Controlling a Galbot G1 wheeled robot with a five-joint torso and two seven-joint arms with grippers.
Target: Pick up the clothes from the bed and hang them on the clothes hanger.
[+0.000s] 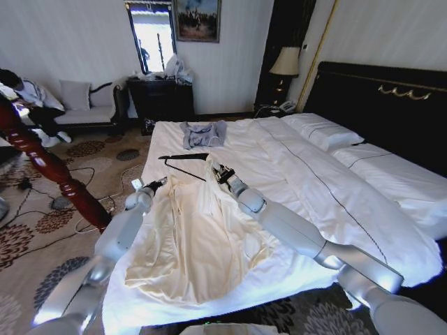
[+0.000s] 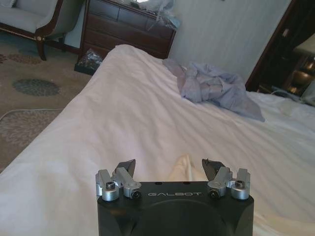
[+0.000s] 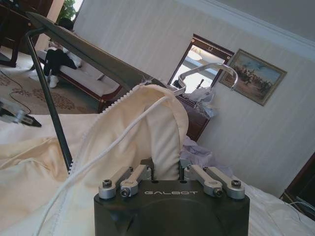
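A peaked tip of the garment's front edge (image 2: pixel 185 166) stands up while my right gripper holds the other side raised around the hanger, so my left gripper should pinch that tip next.
The cream clothes (image 1: pixel 195 244) lie spread on the front left part of the bed (image 1: pixel 314 181). The black clothes hanger (image 1: pixel 183 161) is held up off the bed at their collar, partly under the fabric. My right gripper (image 1: pixel 218 171) is at the collar. In the right wrist view it (image 3: pixel 166 167) is shut on a fold of the clothes (image 3: pixel 147 123), which drape over one arm of the clothes hanger (image 3: pixel 88 46) near its silver hook (image 3: pixel 211 69). My left gripper (image 1: pixel 159 183) hovers at the garment's left edge. It (image 2: pixel 168 169) is open, with a tip of cream fabric (image 2: pixel 184 166) between the fingers.
A small grey-blue garment (image 1: pixel 204 132) lies farther up the bed. Pillows (image 1: pixel 321 129) and the black headboard (image 1: pixel 377 98) are at the right. A dark red wooden post (image 1: pixel 42 160) stands at the left over carpet with cables. A dark dresser (image 1: pixel 160 98) and a sofa (image 1: pixel 84 115) stand behind.
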